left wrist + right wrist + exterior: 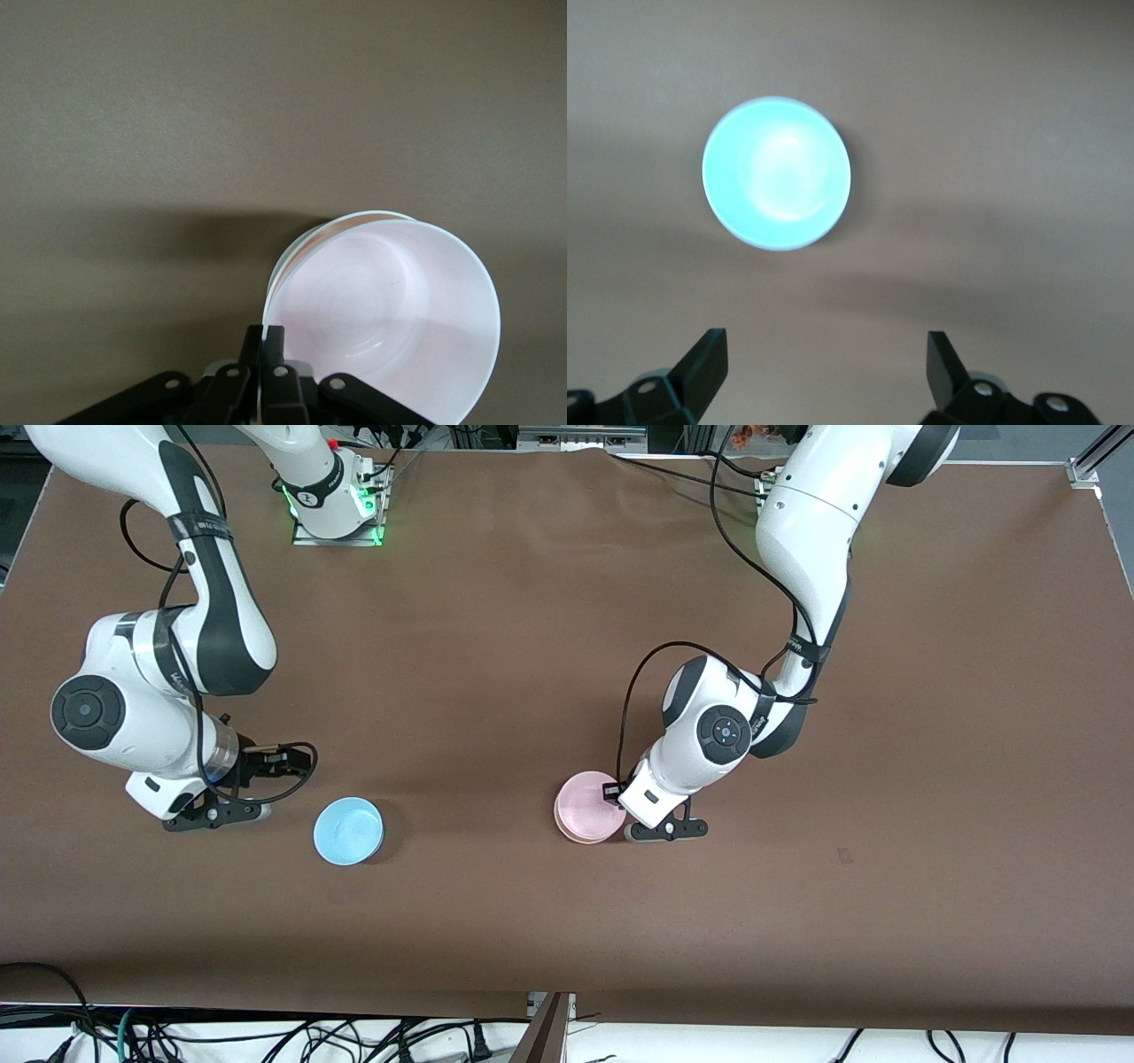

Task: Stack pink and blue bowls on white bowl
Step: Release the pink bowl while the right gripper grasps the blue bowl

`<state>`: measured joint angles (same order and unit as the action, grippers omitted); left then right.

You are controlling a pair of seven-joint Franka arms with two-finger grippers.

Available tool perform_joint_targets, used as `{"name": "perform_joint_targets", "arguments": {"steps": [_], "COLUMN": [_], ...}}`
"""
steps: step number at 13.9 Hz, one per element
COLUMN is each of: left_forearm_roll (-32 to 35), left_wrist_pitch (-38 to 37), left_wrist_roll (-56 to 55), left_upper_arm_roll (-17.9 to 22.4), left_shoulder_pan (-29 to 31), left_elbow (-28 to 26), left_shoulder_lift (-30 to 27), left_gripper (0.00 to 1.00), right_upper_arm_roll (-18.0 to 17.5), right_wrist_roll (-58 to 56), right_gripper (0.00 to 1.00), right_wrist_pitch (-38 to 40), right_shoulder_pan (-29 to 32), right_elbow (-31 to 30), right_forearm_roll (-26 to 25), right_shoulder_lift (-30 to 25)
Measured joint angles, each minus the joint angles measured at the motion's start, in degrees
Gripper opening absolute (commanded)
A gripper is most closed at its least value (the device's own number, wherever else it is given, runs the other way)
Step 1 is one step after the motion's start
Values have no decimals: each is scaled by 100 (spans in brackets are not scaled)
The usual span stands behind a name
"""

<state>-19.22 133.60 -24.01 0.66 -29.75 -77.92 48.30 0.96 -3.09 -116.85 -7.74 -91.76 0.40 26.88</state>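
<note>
The light blue bowl will be gripped by its rim [332,802] next. My right gripper can then stack it over the pink bowl [586,804].
The pale pink bowl [586,804] [390,310] is tilted, and my left gripper [627,828] [266,335] is shut on its rim. Just under it a thin white rim shows, the white bowl [354,215], otherwise hidden by the pink one. Toward the right arm's end of the table the light blue bowl [348,830] [777,173] sits upright and alone on the brown table. Beside it, apart from it, my right gripper [221,815] [824,343] hangs high and open, with nothing between its fingers.
The brown table cloth [549,646] carries only the bowls. Both arm bases [337,505] stand along the edge farthest from the front camera. Cables [266,1036] hang below the table's near edge.
</note>
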Motion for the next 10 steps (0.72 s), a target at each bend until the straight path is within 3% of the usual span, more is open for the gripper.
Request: {"name": "perform_joint_targets", "arguments": {"steps": [2,4,5,6,7,10], "left_forearm_roll": [0,0,1,1,1,1], "left_wrist_pitch": [0,0,1,1,1,-117], "left_wrist_roll": [-8,-103,-220,-336,-452,-614], "left_upper_arm_roll": [20,27,39,41,41,61], "left_shoulder_pan": [-5,-12,-23,-38,-57,-81], "left_elbow": [5,13,31,56,82,214], "left_shoulder_lift": [32,87,99,105,114,98], "left_gripper": [0,19,41,94,100,100], "right_upper_arm_roll": [-9,-18,-19,-19,-17,-10], "right_wrist_roll": [0,0,0,0,0,-1], "right_gripper": [99,98,95,91,86,65], "right_wrist_pitch": [-162,-430,-551,-624,-643,-735], "right_shoulder_pan": [-2,-15,-23,-26,-23,7], "right_elbow": [399,879,1052,1167,1241,1295], "right_forearm_roll": [6,13,20,25,27,195], "right_shoulder_lift": [389,1023,1322,1544,1692,1896]}}
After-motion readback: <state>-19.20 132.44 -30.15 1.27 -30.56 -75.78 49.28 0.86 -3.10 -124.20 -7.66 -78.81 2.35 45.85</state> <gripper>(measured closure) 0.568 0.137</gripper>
